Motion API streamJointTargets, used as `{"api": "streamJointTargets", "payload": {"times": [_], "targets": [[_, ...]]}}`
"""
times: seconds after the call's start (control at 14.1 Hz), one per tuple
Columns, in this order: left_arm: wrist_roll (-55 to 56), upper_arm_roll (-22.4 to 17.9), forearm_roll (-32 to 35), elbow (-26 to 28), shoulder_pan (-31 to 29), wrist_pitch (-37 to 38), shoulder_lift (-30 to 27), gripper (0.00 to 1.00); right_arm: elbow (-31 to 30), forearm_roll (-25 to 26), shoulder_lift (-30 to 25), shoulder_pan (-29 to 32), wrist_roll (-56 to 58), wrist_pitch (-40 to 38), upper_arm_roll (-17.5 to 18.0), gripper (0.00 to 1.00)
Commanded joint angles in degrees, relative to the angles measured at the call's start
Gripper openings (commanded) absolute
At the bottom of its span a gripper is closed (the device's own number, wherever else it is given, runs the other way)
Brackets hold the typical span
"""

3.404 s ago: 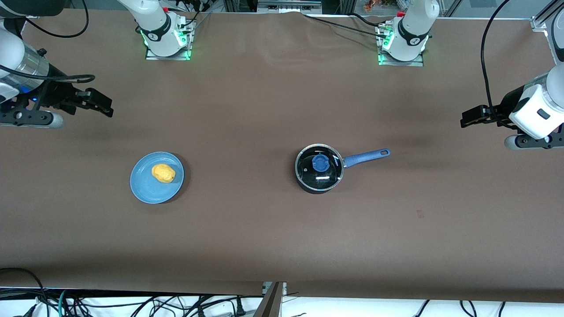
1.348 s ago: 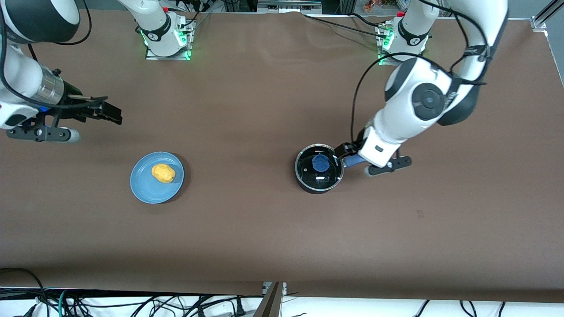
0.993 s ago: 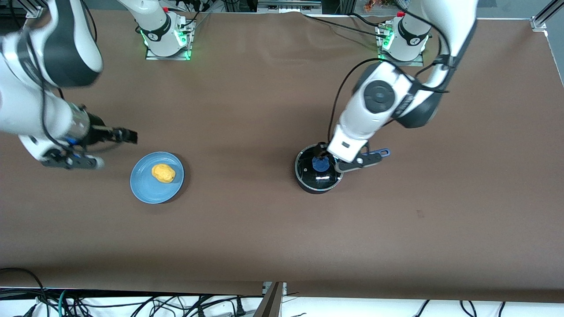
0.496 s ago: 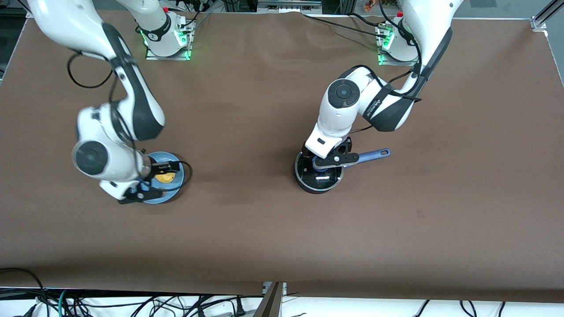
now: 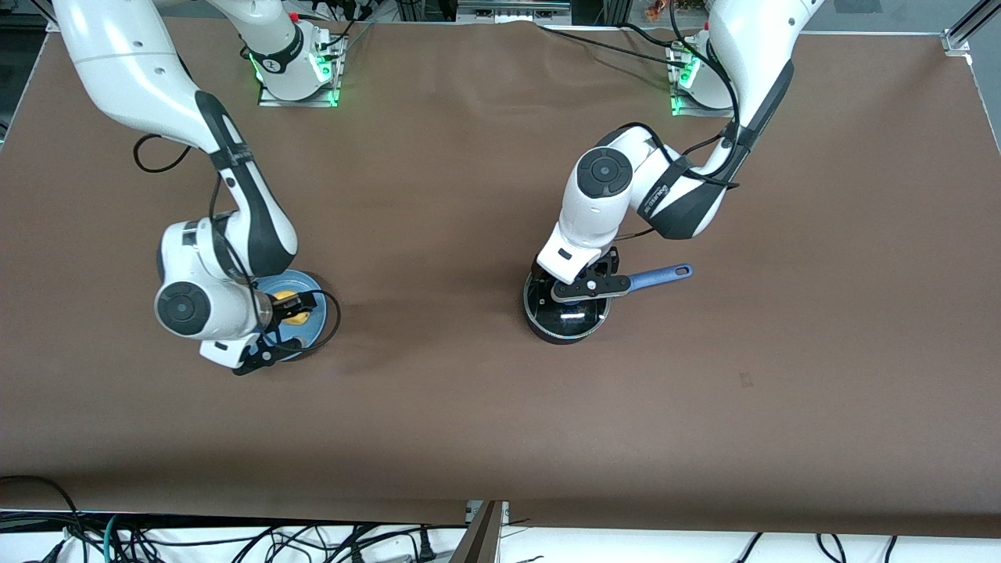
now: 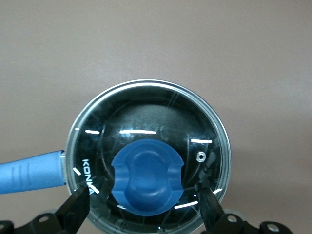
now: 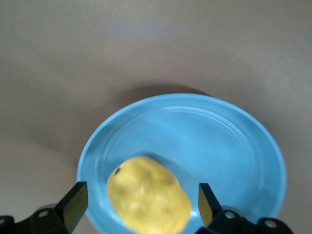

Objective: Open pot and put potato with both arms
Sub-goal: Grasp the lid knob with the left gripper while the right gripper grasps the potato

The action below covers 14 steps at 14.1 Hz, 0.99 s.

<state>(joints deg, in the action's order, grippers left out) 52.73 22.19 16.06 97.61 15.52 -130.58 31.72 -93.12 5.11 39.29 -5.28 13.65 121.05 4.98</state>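
I should next grip the yellow potato with my right gripper by its rounded middle (image 5: 298, 318), because the potato needs to go into the black pot (image 5: 550, 331).
The black pot (image 5: 550, 331) with its long blue handle (image 5: 661, 275) stands mid-table, toward the left arm's end. A glass lid (image 6: 146, 109) with a blue knob (image 6: 147, 183) covers it. My left gripper (image 6: 145, 209) hangs just over the lid, open, one finger on each side of the knob and clear of it. The yellow potato (image 7: 148, 200) lies on a blue plate (image 7: 234, 146) toward the right arm's end. Low over the plate, my right gripper (image 7: 141, 204) is open, and the potato sits between its fingers (image 7: 75, 204) untouched. From the front, the right hand covers much of the potato (image 5: 295, 317).
The two arm bases (image 5: 297, 78) (image 5: 708, 90) stand with green lights along the table's edge farthest from the front camera. Brown table surface (image 5: 438, 391) lies between plate and pot and nearer the camera. Cables (image 5: 235, 539) hang below the near edge.
Both arms swung in from the table's ends and came down, the left over the pot's lid, the right over the plate. Both grippers stayed open; potato, plate and pot have not moved.
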Motion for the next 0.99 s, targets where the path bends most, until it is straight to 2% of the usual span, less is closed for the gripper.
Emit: {"api": "streamJointTargets", "payload": {"times": [0.0, 0.21, 0.35, 0.5, 0.57, 0.64, 0.92], "targets": [[0.8, 0.0, 2.0, -0.9, 0.3, -2.0, 1.6, 1.0, -4.2, 0.6, -1.1, 0.9, 3.5, 4.2, -0.4, 1.0], [0.1, -0.1, 2.1, -0.9, 0.2, -2.0, 1.7, 1.0, -4.2, 0.1, -0.9, 1.9, 3.4, 3.9, -0.3, 0.97], [0.1, 0.0, 4.0, -0.9, 0.1, -2.0, 1.9, 1.0, -3.9, -0.4, -0.9, 2.7, 3.1, 3.8, -0.2, 0.76], [0.1, 0.0, 4.0, -1.0, 0.0, -2.0, 2.0, 0.98, -3.6, -3.2, -1.0, 2.7, 2.4, 2.9, -0.2, 0.42], [0.1, 0.0, 4.1, -0.9, 0.0, -2.0, 2.0, 0.9, -2.8, -6.5, -1.1, 3.0, 2.3, 1.2, -0.3, 0.26], [0.2, -0.1, 4.1, -0.9, 0.1, -2.0, 2.0, 0.87, -1.6, -8.4, -1.0, 3.1, 2.5, -0.4, -0.4, 0.18], [0.1, 0.0, 4.0, -1.0, 0.0, -2.0, 1.9, 0.74, 4.0, -9.9, -0.7, 3.0, -1.2, -7.6, -0.3, 0.18]]}}
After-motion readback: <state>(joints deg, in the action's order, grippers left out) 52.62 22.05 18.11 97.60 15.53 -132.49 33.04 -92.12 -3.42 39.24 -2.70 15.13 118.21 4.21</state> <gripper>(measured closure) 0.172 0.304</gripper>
